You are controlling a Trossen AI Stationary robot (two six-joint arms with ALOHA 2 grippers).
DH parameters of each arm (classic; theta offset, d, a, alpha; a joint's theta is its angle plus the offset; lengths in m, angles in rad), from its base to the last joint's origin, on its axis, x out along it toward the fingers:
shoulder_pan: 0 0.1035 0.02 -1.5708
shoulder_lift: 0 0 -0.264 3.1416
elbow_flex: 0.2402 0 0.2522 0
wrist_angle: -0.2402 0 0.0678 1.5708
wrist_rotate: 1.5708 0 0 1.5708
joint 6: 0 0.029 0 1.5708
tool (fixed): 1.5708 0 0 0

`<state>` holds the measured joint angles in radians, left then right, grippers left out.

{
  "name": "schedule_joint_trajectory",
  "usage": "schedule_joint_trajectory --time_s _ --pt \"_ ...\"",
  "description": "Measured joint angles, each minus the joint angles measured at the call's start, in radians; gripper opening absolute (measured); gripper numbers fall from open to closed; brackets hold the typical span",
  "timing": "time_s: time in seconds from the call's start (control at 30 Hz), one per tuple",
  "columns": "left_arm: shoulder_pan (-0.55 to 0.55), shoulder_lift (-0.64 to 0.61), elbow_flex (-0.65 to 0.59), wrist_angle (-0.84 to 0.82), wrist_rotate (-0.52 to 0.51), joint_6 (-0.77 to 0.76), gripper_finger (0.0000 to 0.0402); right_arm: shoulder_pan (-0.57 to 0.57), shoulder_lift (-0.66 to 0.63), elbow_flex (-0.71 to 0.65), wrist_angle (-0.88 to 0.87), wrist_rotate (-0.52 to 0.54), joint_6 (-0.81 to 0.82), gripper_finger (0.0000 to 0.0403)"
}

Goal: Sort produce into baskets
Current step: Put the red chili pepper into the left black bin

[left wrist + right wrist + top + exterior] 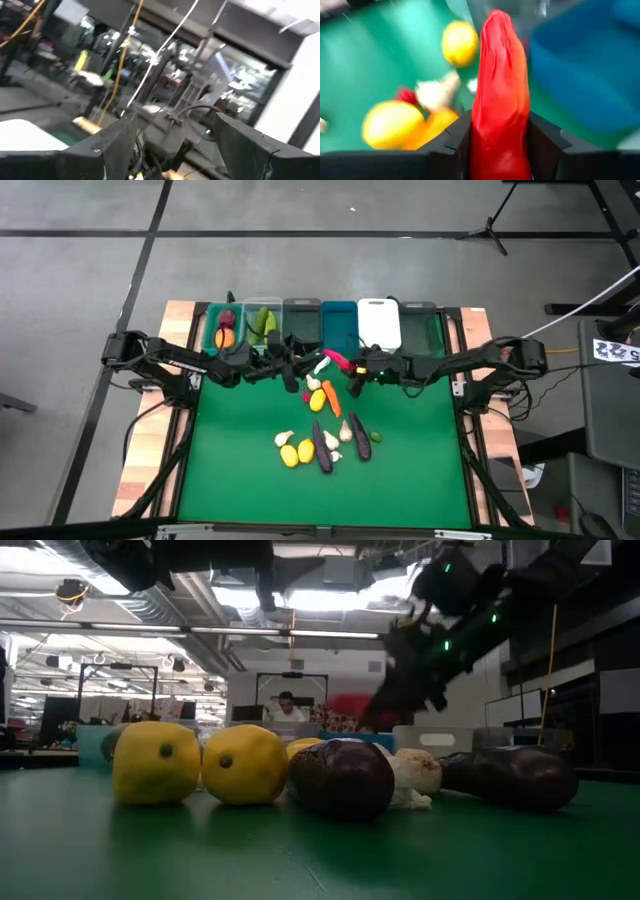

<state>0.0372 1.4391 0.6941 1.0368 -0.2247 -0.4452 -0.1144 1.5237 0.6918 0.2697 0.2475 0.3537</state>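
My left gripper grabs the red pepper by its free tip (329, 353) next, to put the pepper into the grey basket (300, 325).
A long red pepper (500, 75) sticks out from my right gripper (500, 122), which is shut on it above the mat's middle, near the blue basket (338, 328). My left gripper (175, 127) is open and holds nothing; it hovers in front of the grey basket (300, 325) and tips up toward the room. Six baskets stand in a row along the far edge. The teal-green one (222, 330) and the clear one (262, 323) hold produce. Loose lemons (292, 453), eggplants (322, 448), a carrot (331, 397) and garlic (284, 439) lie on the green mat. My right gripper pinches the red pepper's near end (499, 150) between its two fingers (456, 142), one on each side. The fingers come from the table's right, slanting down, and lie along the pepper. Its free end (328, 356) juts past the fingertips, and it is lifted clear of the mat.
The white basket (378, 323) and the dark green basket (420, 328) stand at the row's right end. In the low view, lemons (155, 762), garlic (340, 778) and an eggplant (515, 776) lie near the front. The green mat (420, 470) has free room on both sides.
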Motion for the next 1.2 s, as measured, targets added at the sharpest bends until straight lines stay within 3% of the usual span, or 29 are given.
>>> schedule_joint_trajectory --time_s 0.17,0.33,0.53,0.87,1.2 --pt "0.0 0.0 0.0 0.048 0.053 0.006 0.0257 0.029 -0.117 0.0 0.073 0.002 -0.03 0.0125" --pt "-0.012 0.0 0.0 0.112 0.119 0.06 0.0257 0.04 -0.233 0.0 0.144 -0.014 -0.061 0.0138" --pt "-0.01 0.047 0.0 0.132 0.13 0.072 0.0257 0.08 -0.322 0.002 0.22 -0.031 -0.128 0.0133" --pt "0.043 0.183 0.0 0.352 0.118 0.077 0.0257 0.123 -0.327 0.002 0.253 -0.023 -0.149 0.0136" --pt "0.076 0.294 0.069 0.4 0.11 0.064 0.0257 0.121 -0.327 0.002 0.252 -0.022 -0.149 0.0136"
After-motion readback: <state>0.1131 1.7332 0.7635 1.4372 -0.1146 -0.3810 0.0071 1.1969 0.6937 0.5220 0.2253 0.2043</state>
